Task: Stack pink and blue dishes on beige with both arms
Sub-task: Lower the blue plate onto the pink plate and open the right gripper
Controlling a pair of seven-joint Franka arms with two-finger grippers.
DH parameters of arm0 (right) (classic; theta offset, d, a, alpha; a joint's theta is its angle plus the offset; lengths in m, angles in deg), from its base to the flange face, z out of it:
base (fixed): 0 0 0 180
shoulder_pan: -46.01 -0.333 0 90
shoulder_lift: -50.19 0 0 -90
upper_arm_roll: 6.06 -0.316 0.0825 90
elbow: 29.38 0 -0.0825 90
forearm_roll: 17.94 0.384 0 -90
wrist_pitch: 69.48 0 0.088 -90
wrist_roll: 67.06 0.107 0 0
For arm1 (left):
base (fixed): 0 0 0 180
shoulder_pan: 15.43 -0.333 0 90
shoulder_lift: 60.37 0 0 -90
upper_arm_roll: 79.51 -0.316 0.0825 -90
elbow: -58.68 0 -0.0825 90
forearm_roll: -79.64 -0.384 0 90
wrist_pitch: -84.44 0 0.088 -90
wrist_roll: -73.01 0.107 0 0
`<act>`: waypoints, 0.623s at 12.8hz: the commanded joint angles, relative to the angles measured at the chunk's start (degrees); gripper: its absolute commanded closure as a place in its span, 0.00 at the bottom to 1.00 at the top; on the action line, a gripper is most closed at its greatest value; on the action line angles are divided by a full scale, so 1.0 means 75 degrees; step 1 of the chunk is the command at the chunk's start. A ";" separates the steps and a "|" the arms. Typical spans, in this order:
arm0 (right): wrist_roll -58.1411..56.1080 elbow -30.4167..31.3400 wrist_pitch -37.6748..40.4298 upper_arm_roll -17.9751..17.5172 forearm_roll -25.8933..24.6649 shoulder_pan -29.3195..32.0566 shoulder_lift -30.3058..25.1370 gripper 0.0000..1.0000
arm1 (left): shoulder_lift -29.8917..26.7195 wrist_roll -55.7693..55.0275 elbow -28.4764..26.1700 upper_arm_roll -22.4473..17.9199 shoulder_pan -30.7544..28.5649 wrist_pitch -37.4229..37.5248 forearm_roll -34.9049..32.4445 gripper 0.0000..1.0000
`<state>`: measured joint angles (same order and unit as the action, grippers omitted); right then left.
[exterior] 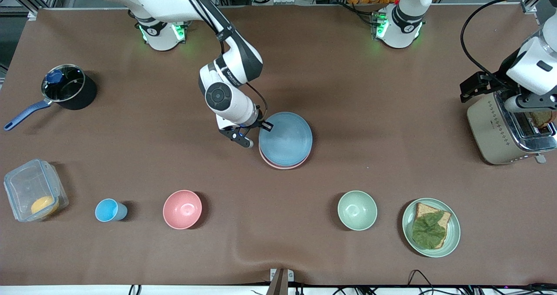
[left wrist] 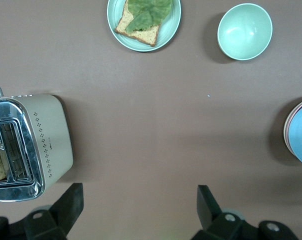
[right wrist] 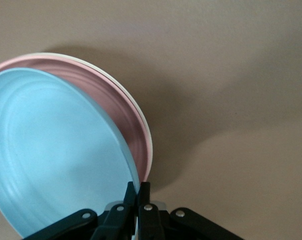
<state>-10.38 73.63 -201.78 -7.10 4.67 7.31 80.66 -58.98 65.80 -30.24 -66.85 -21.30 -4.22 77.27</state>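
I need to open my right gripper: across from its fingers, the blue plate's far edge [exterior: 297,161] is inside the pink plate's rim [exterior: 285,168].
The blue plate [exterior: 286,139] lies tilted over the pink plate [exterior: 278,164] in the middle of the table. My right gripper [exterior: 266,125] is shut on the blue plate's rim at the edge toward the right arm's base. In the right wrist view the blue plate [right wrist: 51,155] leans above the pink plate [right wrist: 126,125], and a thin cream rim of the beige plate [right wrist: 139,114] shows under the pink one. My left gripper [left wrist: 139,202] hangs open and holds nothing, over bare table beside the toaster [left wrist: 38,145].
A pink bowl [exterior: 182,209], a blue cup [exterior: 109,210], a green bowl [exterior: 357,210] and a green plate with bread and lettuce [exterior: 431,227] line the near side. A pot [exterior: 67,87] and a plastic box [exterior: 35,190] stand at the right arm's end.
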 commanded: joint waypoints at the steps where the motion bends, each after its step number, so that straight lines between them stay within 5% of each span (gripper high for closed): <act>1: 0.0178 0.0163 -0.0056 0.0103 0.0150 -0.0125 -0.0079 0.98 | 0.0014 0.0153 0.0079 -0.0012 -0.0038 0.0161 0.0152 0.00; 3: 0.0166 0.0140 0.0107 0.0138 0.0150 -0.0009 -0.0195 0.01 | 0.0014 0.0141 0.0091 -0.0012 -0.0038 0.0161 0.0152 0.00; 8: -0.1562 -0.0013 0.1300 0.0617 -0.0026 0.0810 -0.0851 0.00 | -0.0045 0.0141 0.0079 0.0000 -0.0050 0.0162 0.0164 0.00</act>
<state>-15.36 72.64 -196.00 -3.15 4.55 9.66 77.23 -58.90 65.80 -30.23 -66.86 -21.35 -4.04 77.27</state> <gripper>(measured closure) 0.326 0.000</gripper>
